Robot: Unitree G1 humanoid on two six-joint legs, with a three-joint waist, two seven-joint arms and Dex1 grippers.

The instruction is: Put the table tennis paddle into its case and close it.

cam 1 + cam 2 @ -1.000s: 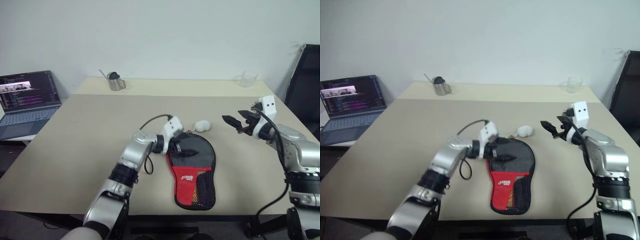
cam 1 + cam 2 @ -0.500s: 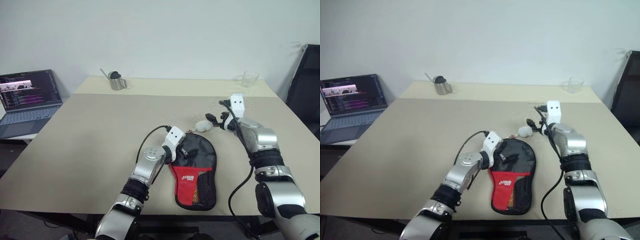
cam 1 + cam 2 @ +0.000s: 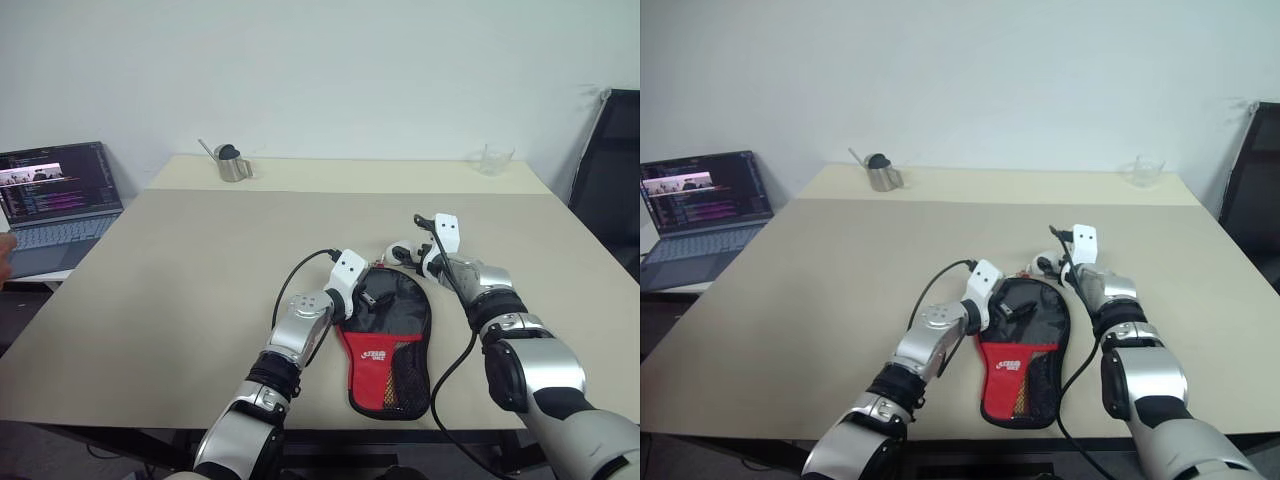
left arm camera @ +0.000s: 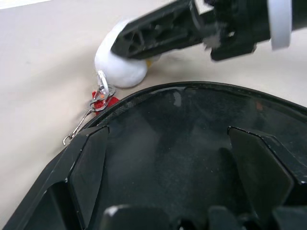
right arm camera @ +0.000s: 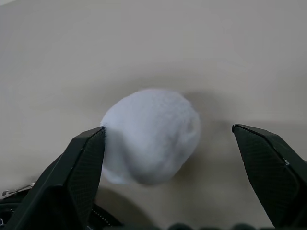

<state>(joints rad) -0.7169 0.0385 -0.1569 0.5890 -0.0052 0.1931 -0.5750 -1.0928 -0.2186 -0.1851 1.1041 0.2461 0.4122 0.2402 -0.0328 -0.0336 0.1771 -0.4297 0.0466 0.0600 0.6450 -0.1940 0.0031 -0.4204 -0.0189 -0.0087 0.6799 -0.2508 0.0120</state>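
Note:
My right gripper should close now. Its fingers are on both sides of the white ball (image 5: pixel 151 134), so they would hold the ball.
The case (image 3: pixel 389 340) lies flat on the table, with its round black end away from me and its red panel (image 3: pixel 375 357) nearer. Through the mesh I make out the table tennis paddle's striped handle (image 3: pixel 405 375). My left gripper (image 4: pixel 168 129) is open, low over the case's round glossy window (image 4: pixel 182 158). A fluffy white ball (image 5: pixel 151 134) rests on the table just beyond the case's top. A small chain with a red tag (image 4: pixel 98 98) lies between ball and case. My right gripper (image 3: pixel 400 256) is open, with one finger on each side of the ball.
An open laptop (image 3: pixel 60 195) sits off the table's left edge. A metal cup (image 3: pixel 233 163) stands at the back left and a clear glass (image 3: pixel 495 158) at the back right. A black chair (image 3: pixel 612 170) is at the right.
My right arm has swung in from the right and dropped, bringing its open gripper around the white ball. The left gripper has sunk slightly and turned over the case.

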